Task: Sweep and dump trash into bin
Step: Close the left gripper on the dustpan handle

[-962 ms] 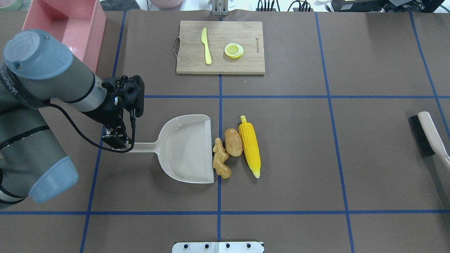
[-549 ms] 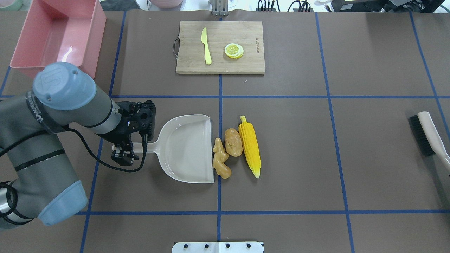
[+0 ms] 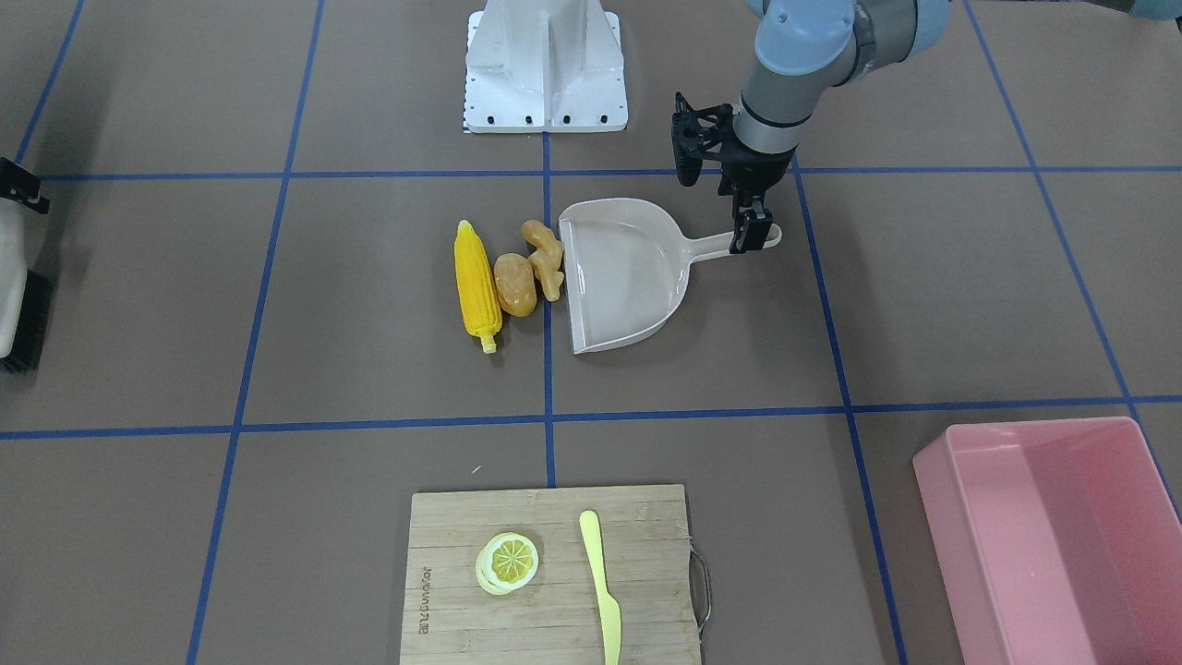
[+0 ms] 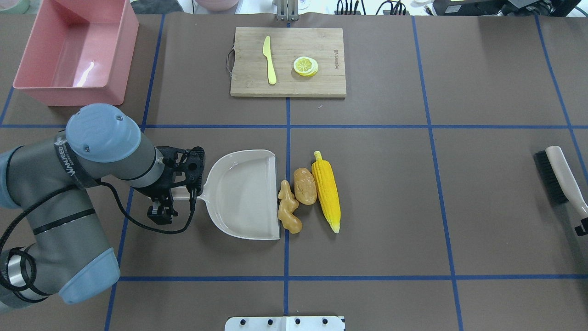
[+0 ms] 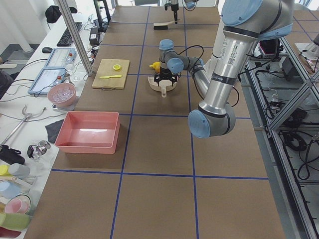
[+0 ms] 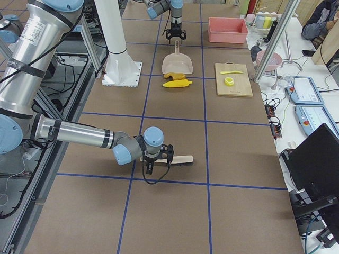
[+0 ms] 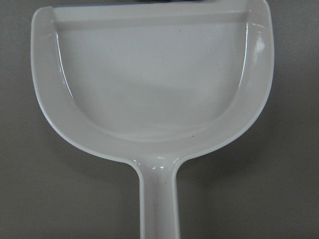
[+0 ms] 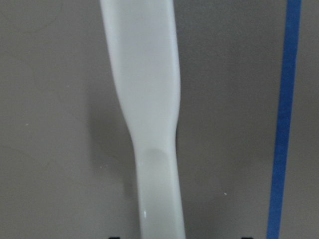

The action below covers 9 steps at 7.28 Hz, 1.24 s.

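The right gripper picks up the black-bristled brush by its white handle [image 8: 158,194] next, to sweep the trash into the dustpan.
The trash lies in a row at the table's middle: the yellow corn cob [image 4: 326,191], the orange-brown potato [image 4: 305,185] and the tan ginger root [image 4: 288,209], which touches the open lip of the beige dustpan [image 4: 243,193]. My left gripper [image 4: 161,202] is low over the end of the dustpan's handle, with its fingers on either side and apparently open. The pan is empty in the left wrist view [image 7: 149,74]. The pink bin [image 4: 73,96] stands empty at the far left. My right gripper [image 4: 582,227] is open at the brush handle [image 8: 149,99] near the right edge.
A wooden cutting board [image 4: 321,78] at the far middle bears a yellow knife [image 4: 269,59] and a lemon slice [image 4: 305,65]. The brush [image 4: 558,172] lies on the table at the right edge. The robot's base plate [image 4: 285,323] is at the near edge.
My left arm swung toward the near side and came down, bringing the gripper low around the dustpan handle's end. The bin is now uncovered. A bit of the right gripper now shows by the brush.
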Tool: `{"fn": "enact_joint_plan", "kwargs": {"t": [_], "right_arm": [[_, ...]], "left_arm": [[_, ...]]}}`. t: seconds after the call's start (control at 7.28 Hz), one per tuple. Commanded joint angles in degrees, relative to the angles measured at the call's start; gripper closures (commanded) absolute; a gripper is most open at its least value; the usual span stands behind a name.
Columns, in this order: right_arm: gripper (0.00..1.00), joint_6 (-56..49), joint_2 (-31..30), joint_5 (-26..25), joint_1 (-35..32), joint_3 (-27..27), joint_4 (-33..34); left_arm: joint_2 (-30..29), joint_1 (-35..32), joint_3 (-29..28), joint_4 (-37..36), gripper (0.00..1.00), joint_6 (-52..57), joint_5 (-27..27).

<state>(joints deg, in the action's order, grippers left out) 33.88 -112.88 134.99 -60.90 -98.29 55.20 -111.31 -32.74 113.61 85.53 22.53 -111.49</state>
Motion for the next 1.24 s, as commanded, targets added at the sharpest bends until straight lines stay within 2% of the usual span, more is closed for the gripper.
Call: {"fn": "enact_joint_plan", "kwargs": {"t": [0.0, 0.14, 0.27, 0.41, 0.69, 0.96, 1.1], "right_arm": [[0.54, 0.4, 0.4, 0.0, 1.3, -0.4, 0.0], [0.62, 0.3, 0.3, -0.1, 1.6, -0.6, 0.0], [0.61, 0.3, 0.3, -0.1, 1.6, -0.6, 0.0], [0.55, -0.1, 0.2, -0.1, 1.6, -0.5, 0.0], [0.54, -0.1, 0.1, -0.1, 1.7, -0.5, 0.0], [0.58, -0.1, 0.1, -0.2, 2.0, -0.5, 0.1], [0.65, -0.2, 0.0, -0.2, 2.0, -0.5, 0.1]], "left_arm": [[0.2, -0.5, -0.5, -0.1, 0.02, -0.1, 0.7], [0.1, -0.2, -1.7, -0.1, 0.02, -0.1, 1.3], [0.1, 0.0, -2.8, 0.0, 0.02, -0.3, 1.4], [0.1, 0.0, -3.1, 0.2, 0.02, -0.3, 1.3], [-0.5, 0.1, -4.8, 0.2, 0.02, -0.4, 1.3], [-0.7, 0.8, -6.0, 0.7, 0.02, -0.9, 1.2], [-0.6, 0.8, -6.1, 1.3, 0.02, -0.9, 1.3]]}}
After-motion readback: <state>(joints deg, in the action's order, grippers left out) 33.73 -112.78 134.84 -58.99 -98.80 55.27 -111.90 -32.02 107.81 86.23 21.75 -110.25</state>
